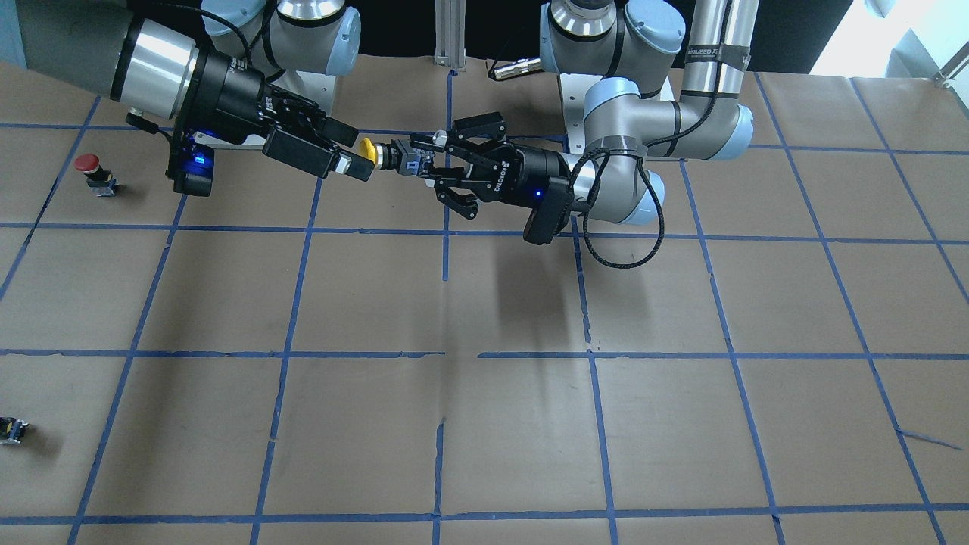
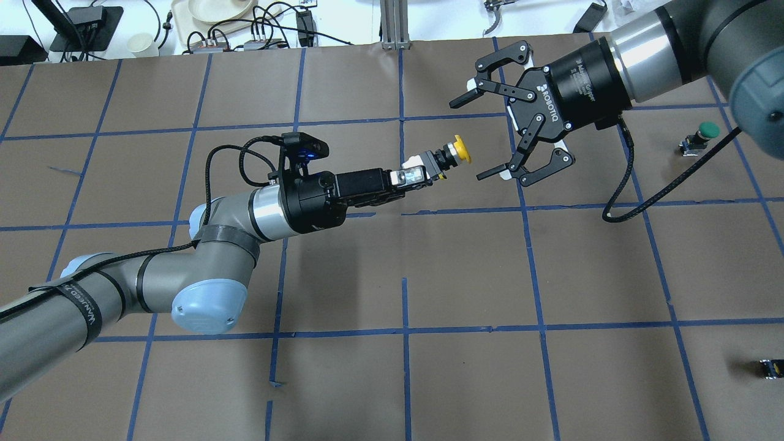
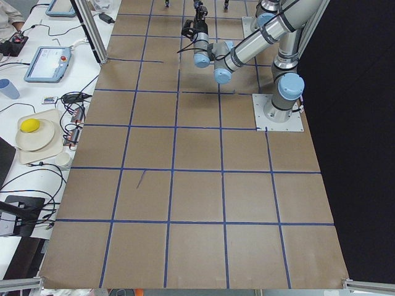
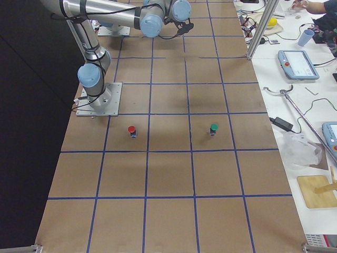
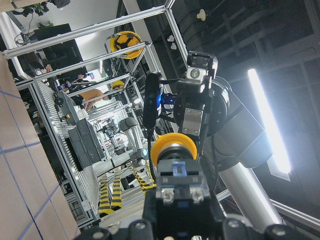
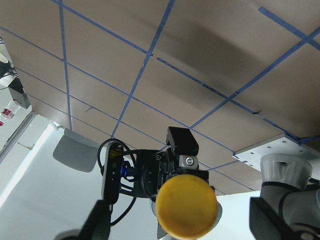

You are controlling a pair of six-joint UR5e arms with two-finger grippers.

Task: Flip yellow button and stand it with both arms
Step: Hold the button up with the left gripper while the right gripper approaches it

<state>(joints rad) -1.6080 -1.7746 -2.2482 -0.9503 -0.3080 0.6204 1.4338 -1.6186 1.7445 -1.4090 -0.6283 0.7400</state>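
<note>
The robot's right gripper should flip the yellow button and stand it up, so it should next grab the button by its yellow cap (image 1: 369, 151) (image 6: 186, 205).
My left gripper (image 2: 422, 173) is shut on the black-grey body of the yellow button (image 2: 450, 156) and holds it level in the air above the table, cap pointing at the right arm. My right gripper (image 2: 470, 139) is open, its two fingers spread on either side of the yellow cap without touching it. In the front view the cap (image 1: 368, 149) sits just off the right gripper (image 1: 354, 150), with the left gripper (image 1: 415, 160) behind it. The right wrist view shows the cap (image 6: 186, 205) head-on between its fingers. The left wrist view shows the button (image 5: 174, 150) from behind.
A red-capped button (image 1: 88, 168) stands on the table on the robot's right side, and a green-capped one (image 2: 704, 131) stands further out. The table (image 2: 404, 275) is brown paper with blue tape lines.
</note>
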